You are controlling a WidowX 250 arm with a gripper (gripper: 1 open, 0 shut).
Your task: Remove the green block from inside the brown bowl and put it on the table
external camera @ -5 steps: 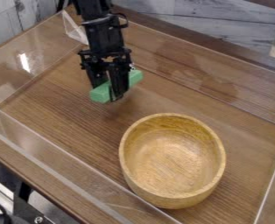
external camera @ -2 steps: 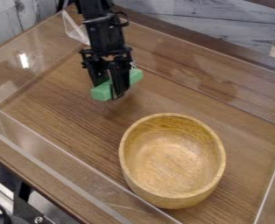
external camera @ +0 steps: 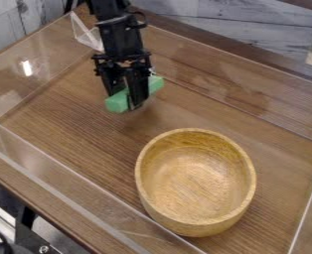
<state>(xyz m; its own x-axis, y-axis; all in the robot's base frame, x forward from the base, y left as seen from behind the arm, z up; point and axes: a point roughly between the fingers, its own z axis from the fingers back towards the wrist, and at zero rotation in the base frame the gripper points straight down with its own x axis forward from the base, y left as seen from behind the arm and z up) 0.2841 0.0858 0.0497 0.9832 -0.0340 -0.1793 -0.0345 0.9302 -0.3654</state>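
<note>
I should open my gripper and release the block now. The green block's lower edge (external camera: 119, 109) is over the wood, so the block would rest on the tabletop.
My black gripper (external camera: 127, 96) hangs over the back left part of the table (external camera: 66, 149), its fingers shut on the green block (external camera: 119, 101). The bright green block shows at the fingertips and on the right side of the fingers, close above the wood; whether it touches the tabletop I cannot tell. The brown bowl (external camera: 196, 180) stands upright to the front right of the gripper, apart from it, with nothing inside.
Clear plastic walls (external camera: 66, 189) run along the table edges, at the front left and at the back. A white surface lies beyond the back wall at the upper right.
The gripper with the green block has shifted very slightly; otherwise nothing has visibly moved.
</note>
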